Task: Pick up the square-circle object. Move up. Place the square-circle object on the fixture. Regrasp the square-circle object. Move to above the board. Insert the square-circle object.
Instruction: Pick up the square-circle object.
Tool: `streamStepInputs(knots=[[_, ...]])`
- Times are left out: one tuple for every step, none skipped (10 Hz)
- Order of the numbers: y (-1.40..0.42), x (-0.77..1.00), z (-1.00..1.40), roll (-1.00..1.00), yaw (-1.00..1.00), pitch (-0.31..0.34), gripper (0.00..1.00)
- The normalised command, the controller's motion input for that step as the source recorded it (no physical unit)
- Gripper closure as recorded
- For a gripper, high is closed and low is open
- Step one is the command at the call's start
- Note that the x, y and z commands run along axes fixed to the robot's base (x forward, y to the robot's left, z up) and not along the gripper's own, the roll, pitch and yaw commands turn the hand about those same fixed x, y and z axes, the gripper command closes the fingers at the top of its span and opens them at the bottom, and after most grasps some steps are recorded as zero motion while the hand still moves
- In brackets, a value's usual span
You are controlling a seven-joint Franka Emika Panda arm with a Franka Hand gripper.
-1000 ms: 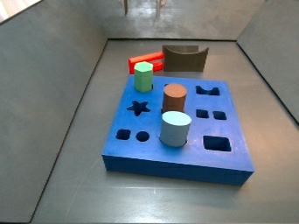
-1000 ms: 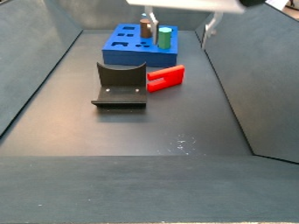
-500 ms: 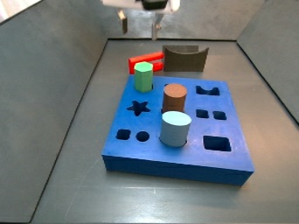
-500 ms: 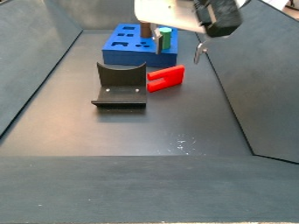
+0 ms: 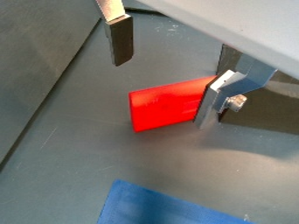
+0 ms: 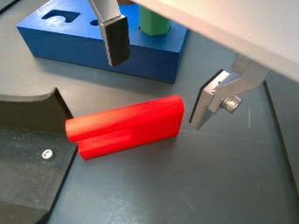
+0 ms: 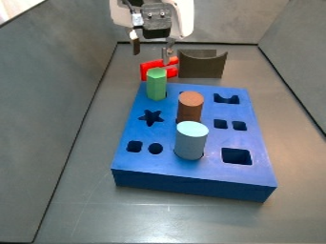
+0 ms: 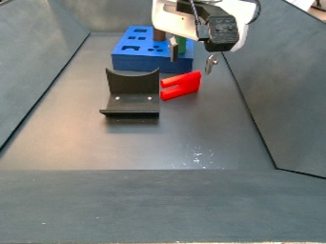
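My gripper grabs the red square-circle object's end farther from the fixture next, to set the square-circle object on the fixture (image 7: 201, 63).
The red square-circle object (image 7: 155, 67) lies flat on the grey floor between the board (image 7: 192, 152) and the fixture (image 7: 201, 63). My gripper (image 7: 151, 48) hangs open just above it. In both wrist views the fingers (image 5: 118, 39) straddle the piece (image 5: 170, 103) with a wide gap, one finger (image 6: 211, 98) close by its end. Nothing is held. The same gripper (image 8: 192, 63) hovers over the red piece (image 8: 181, 86), with the fixture (image 8: 132, 91) beside it and the blue board (image 8: 137, 50) behind.
A green hexagonal peg (image 7: 155, 84), a brown cylinder (image 7: 190, 105) and a pale cylinder (image 7: 192, 140) stand in the board. Sloping grey walls (image 7: 76, 114) enclose the floor. The fixture's curved edge (image 6: 24, 149) lies close to the red piece (image 6: 126, 129).
The gripper has come down from the top of the side views to just above the red piece. The red piece, fixture and board have not moved.
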Motion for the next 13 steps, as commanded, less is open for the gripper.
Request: streamStepInputs(knots=[[0.23,0.00,-0.47,-0.11,0.00,0.000,0.00],[0.00,0.00,-0.72,-0.08,0.00,-0.047,0.00],[-0.17,0.00,-0.82,-0.03,0.00,-0.081,0.00],[-0.27,0.00,-0.74,-0.01,0.00,-0.080,0.00],[-0.16,0.06,-0.44,-0.08,0.00,-0.049,0.00],[0.00,0.10,-0.14,-0.13,0.00,0.000,0.00],[0.07,0.15,0.00,-0.19,0.00,0.000,0.00],[0.07,0.13,0.00,-0.16,0.00,0.000,0.00],[0.12,0.11,0.08,-0.20,0.00,0.000,0.00],[0.09,0.11,0.01,-0.17,0.00,0.000,0.00],[0.04,0.03,0.00,-0.08,0.00,0.000,0.00],[0.00,0.00,0.00,0.00,0.00,0.000,1.00],[0.00,0.00,0.00,0.02,0.00,0.000,1.00]])
